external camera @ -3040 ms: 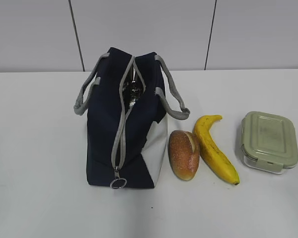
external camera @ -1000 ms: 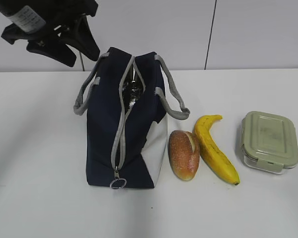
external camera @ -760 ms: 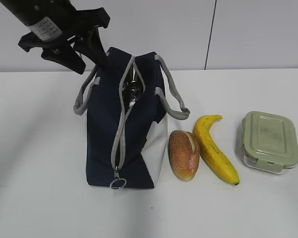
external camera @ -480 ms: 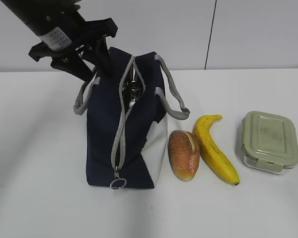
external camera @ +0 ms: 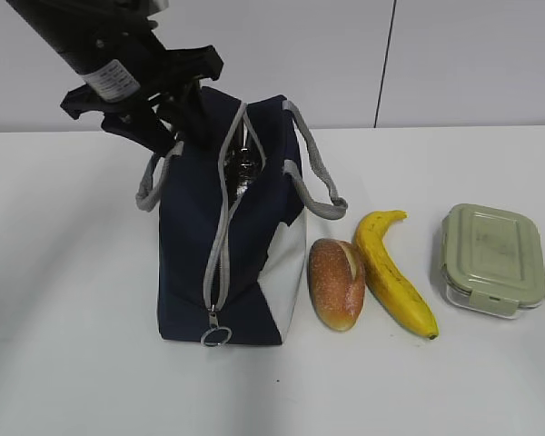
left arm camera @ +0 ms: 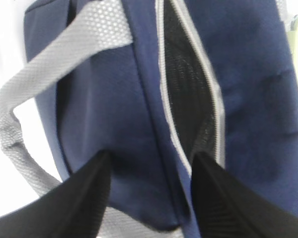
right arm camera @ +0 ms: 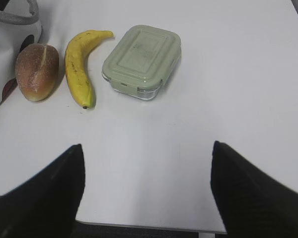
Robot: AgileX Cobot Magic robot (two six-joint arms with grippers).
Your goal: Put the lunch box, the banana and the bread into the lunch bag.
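The lunch bag (external camera: 227, 236) needs to be held open for packing. My left gripper will next grab it by its navy top edge (external camera: 200, 123) beside the zipper.
The navy lunch bag (external camera: 227, 236) stands on the table with its zipper partly undone and dark lining showing. My left gripper (external camera: 177, 123) is at the bag's far left top, open; in the left wrist view its fingers (left arm camera: 89, 193) straddle the navy flap (left arm camera: 139, 124) left of the zipper gap (left arm camera: 186, 99), the right one at the gap's edge. To the right of the bag lie the bread (external camera: 336, 283), the banana (external camera: 395, 272) and the green-lidded lunch box (external camera: 490, 259). My right gripper (right arm camera: 146, 148) hangs open and empty over the table's near edge, well short of the bread (right arm camera: 36, 72), banana (right arm camera: 78, 64) and lunch box (right arm camera: 141, 62).
Grey strap handles (external camera: 313, 186) droop on both sides of the bag, one (left arm camera: 44, 74) beside my left fingers. The zipper's ring pull (external camera: 216, 335) hangs at the near end. A white wall stands behind the white table (external camera: 73, 363).
My left arm has come in from the upper left and moved right and down onto the bag's far end. The food items and the lunch box have not moved.
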